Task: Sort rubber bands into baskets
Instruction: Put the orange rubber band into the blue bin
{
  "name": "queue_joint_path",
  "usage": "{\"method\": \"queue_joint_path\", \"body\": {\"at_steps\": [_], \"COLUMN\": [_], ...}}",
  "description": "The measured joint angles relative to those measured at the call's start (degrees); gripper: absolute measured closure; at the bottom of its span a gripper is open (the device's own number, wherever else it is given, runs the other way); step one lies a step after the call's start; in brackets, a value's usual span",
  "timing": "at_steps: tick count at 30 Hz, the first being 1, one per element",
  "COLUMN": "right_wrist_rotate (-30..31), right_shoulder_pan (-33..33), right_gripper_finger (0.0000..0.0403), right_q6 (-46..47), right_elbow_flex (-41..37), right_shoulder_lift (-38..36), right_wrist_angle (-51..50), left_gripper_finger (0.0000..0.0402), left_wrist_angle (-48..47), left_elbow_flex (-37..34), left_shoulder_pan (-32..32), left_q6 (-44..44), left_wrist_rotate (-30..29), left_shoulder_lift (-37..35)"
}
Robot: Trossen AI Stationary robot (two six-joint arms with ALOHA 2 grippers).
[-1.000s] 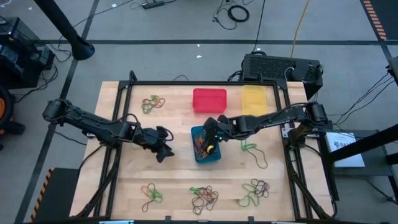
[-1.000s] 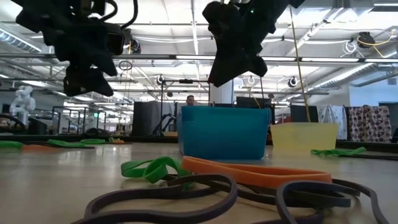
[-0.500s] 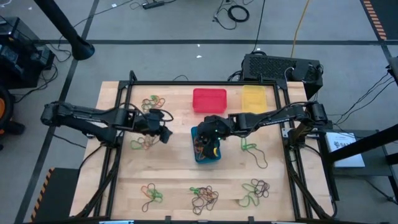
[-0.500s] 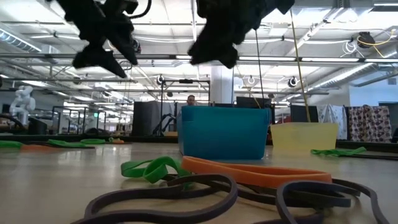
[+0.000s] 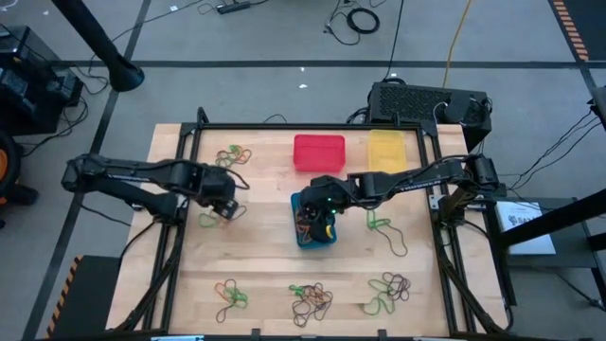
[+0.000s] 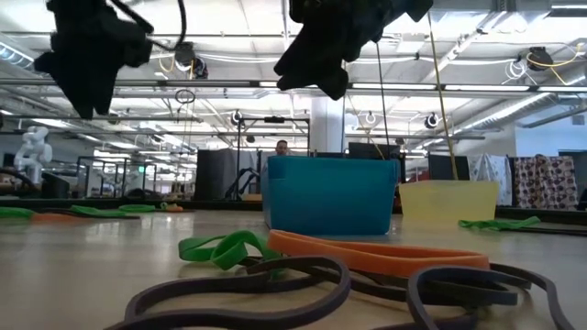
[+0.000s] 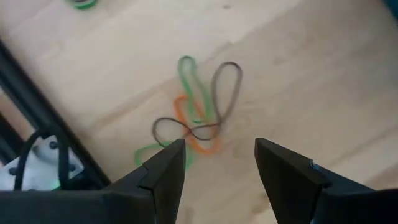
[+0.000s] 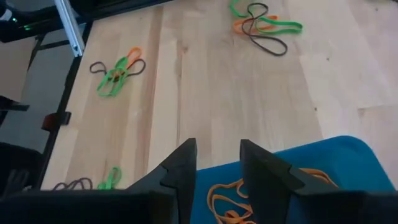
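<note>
Next, my left gripper grabs the orange rubber band by the edge of its loop. The rubber band then goes into the blue basket.
The blue basket (image 5: 314,220) stands mid-table and holds orange rubber bands (image 8: 231,198). At the far side stand the red basket (image 5: 319,152) and the yellow basket (image 5: 386,150). My right gripper (image 8: 217,167) hangs open above the blue basket's left rim (image 8: 323,149), with nothing between its fingers. My left gripper (image 7: 221,163) is open and points down over a small heap of green, orange and dark bands (image 7: 199,124) lying flat on the wood left of the blue basket (image 5: 213,218). Its fingers stand above the heap, clear of it.
More heaps of bands (image 5: 381,224) lie at the far left (image 5: 234,156), along the near edge (image 5: 230,296) (image 5: 311,298) (image 5: 388,289), and right of the blue basket. A black frame rail (image 5: 180,237) borders the wooden top. Bands lie close before the low camera (image 6: 321,266).
My left gripper has risen and gone toward the table's far and left edges, away from the blue basket. It has tipped until it points straight down over the left heap. My right gripper has turned at the wrist above the blue basket, and its fingertips have risen a little.
</note>
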Motion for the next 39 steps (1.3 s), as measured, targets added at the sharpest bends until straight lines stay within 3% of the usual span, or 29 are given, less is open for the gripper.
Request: {"method": "queue_joint_path", "body": {"at_steps": [6, 10, 18, 23, 39], "right_wrist_rotate": [0.25, 4.46, 7.66, 7.69, 10.97], "right_shoulder_pan": [0.44, 2.00, 4.15, 4.93, 5.72], "right_gripper_finger": [0.0287, 0.0287, 0.0287, 0.0287, 0.0287], "right_q6": [9.64, 14.10, 21.94, 25.81, 29.42], "right_elbow_flex": [0.00, 0.00, -0.02, -0.02, -0.02], "right_shoulder_lift": [0.00, 0.00, 0.00, 0.00, 0.00], "right_wrist_angle": [-0.05, 0.01, 0.20, 1.96, 5.45], "left_gripper_finger": [0.0201, 0.0201, 0.0201, 0.0201, 0.0201], "left_wrist_angle": [1.57, 7.29, 16.99, 18.29, 22.67], "left_elbow_flex": [-9.28, -15.36, -20.00, -21.25, -21.85], "left_shoulder_pan": [10.02, 12.87, 13.17, 13.17, 11.54], "left_q6": [9.35, 12.48, 15.57, 18.09, 26.50], "left_wrist_rotate": [6.50, 8.00, 3.34, -0.29, 2.86], "left_shoulder_lift": [0.04, 0.05, 0.04, 0.44, 9.70]}}
